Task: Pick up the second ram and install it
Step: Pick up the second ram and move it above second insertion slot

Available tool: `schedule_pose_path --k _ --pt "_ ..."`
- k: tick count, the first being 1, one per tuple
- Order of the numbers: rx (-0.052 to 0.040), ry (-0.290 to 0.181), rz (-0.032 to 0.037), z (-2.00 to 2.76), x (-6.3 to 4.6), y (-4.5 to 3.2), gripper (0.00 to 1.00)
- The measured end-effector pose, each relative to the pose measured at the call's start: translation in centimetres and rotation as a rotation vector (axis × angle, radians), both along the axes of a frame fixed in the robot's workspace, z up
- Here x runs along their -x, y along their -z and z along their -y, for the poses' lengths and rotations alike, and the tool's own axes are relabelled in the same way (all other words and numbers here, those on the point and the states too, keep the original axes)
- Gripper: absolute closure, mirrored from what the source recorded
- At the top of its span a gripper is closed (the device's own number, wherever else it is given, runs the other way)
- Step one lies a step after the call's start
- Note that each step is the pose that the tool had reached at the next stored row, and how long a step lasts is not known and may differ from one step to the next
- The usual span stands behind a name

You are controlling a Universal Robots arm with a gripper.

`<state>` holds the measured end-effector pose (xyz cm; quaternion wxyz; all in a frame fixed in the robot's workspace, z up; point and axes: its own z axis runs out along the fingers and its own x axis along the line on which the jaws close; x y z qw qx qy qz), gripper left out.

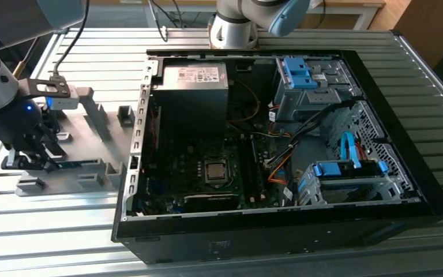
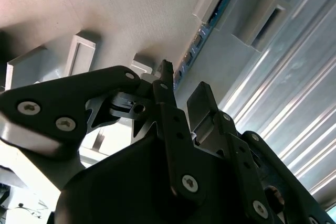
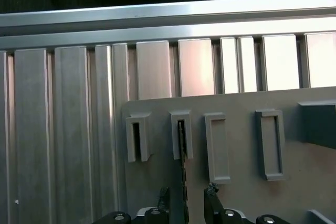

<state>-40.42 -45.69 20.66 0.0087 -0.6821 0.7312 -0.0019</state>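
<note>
The sides of the holder's slot hold the end of the second ram [image 3: 183,167]. My gripper should grip the ram next by its bare part between the holder's slots.
The second ram [image 3: 183,167] stands on edge in a slot of the grey slotted holder [image 3: 236,182]; in the first wrist view it is a thin dark strip. In the exterior view it is a blue-green stick [image 1: 78,164] low on the holder [image 1: 102,135], at that view's left. My gripper [image 3: 186,193] is down over it, open, with one fingertip [image 3: 164,195] on each side of the stick and a small gap on both sides. The second wrist view shows the black fingers [image 2: 202,100] beside the stick [image 2: 198,43], whose far end sits in a holder slot.
An open black computer case [image 1: 406,190] lies to the exterior view's right of the holder, with its motherboard [image 1: 206,173], power supply [image 1: 194,81] and blue drive cages [image 1: 345,170] exposed. Everything rests on a ribbed aluminium table [image 1: 52,231]. The arm's base [image 1: 233,29] stands behind the case.
</note>
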Motion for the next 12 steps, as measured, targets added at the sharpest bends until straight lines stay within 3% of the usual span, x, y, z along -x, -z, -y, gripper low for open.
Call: schedule_pose_path --k 9,12 --pt "0.0001 -0.004 0.003 0.0 0.0 0.81 0.62" --pt "0.0002 -0.007 0.0055 0.01 0.01 1.02 0.69"
